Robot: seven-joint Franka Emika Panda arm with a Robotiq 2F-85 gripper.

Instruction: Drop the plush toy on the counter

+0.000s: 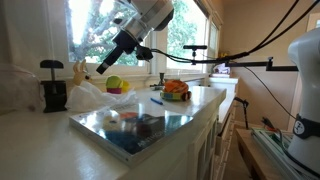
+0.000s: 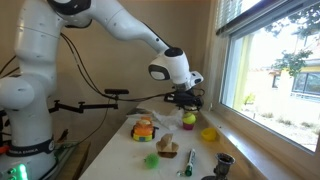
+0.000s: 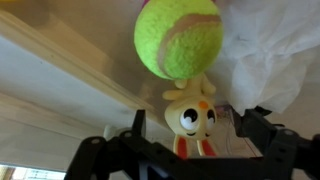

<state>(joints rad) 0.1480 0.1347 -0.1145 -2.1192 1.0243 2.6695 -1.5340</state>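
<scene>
Seen from outside, a gap lies between my fingers and the plush toy, so it is too early to close and my gripper should move about 4 cm outward and about 1 cm down first.
The plush toy is yellow, with big black eyes and orange stripes. In the wrist view it lies on the pale counter, directly between my two dark fingers. My gripper is open; the fingers stand wide on either side of the toy and do not touch it. A yellow-green tennis ball lies just beyond the toy. In both exterior views the gripper hangs low over the counter near the window.
A crumpled white plastic bag lies beside the toy. A small yellow cup, a glossy flat book and a black stand are on the counter. The window runs along the counter's far side.
</scene>
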